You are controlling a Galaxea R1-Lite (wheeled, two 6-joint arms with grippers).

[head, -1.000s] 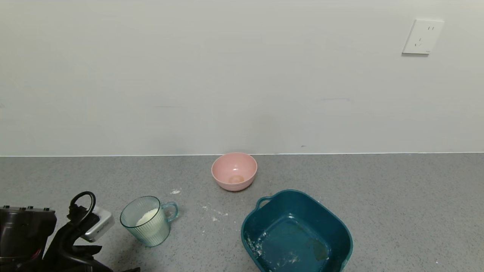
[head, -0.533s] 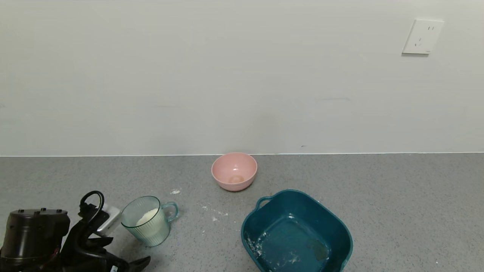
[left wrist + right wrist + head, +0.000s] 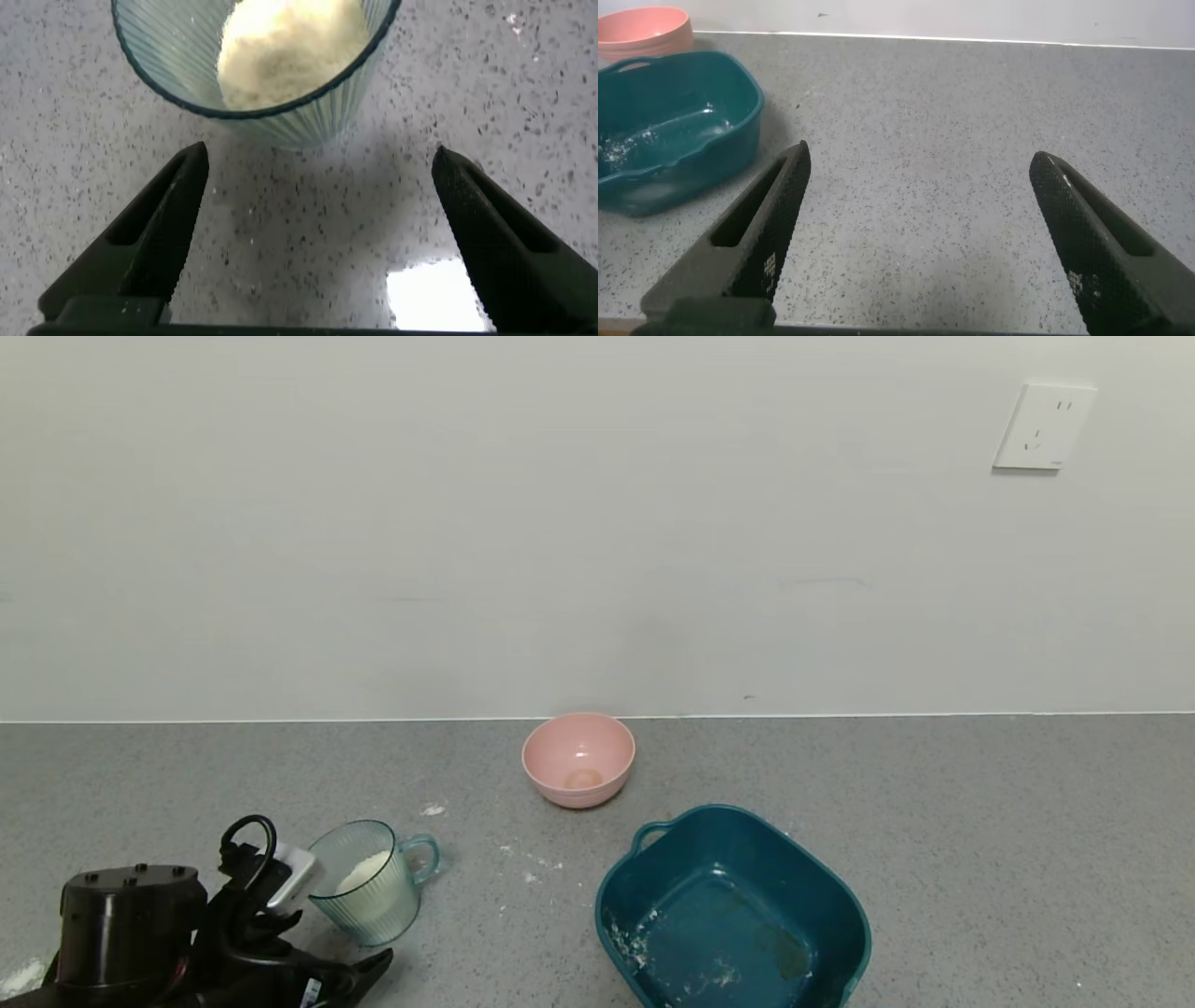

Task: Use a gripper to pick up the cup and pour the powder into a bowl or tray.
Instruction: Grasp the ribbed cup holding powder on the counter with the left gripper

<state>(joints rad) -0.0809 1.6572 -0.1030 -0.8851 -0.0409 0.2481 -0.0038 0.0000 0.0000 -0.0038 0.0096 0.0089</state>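
Observation:
Next, the left gripper grabs the cup around its ribbed body (image 3: 378, 907), to keep the cup upright with loose powder (image 3: 364, 872) heaped inside.
The cup (image 3: 369, 887), pale blue-green, ribbed and see-through, stands upright on the grey counter at the front left, its handle turned right. White powder (image 3: 359, 873) is heaped inside. My left gripper (image 3: 322, 952) is open just left of and in front of the cup. In the left wrist view the cup (image 3: 262, 56) with its powder (image 3: 285, 47) sits just beyond the open left gripper (image 3: 318, 154), not between the fingers. The dark teal tub (image 3: 845, 905) stands to the right with powder traces inside. My right gripper (image 3: 920, 159) is open and empty over bare counter, to the right of the tub (image 3: 691, 163).
A small pink bowl (image 3: 579, 761) stands by the wall behind the tub; it also shows in the right wrist view (image 3: 645, 28). Spilled powder specks (image 3: 527, 863) lie between cup and tub. A wall socket (image 3: 1043, 427) is at upper right.
My left arm has moved right, toward the cup, and its gripper now sits close beside it. The cup, tub and pink bowl have not moved.

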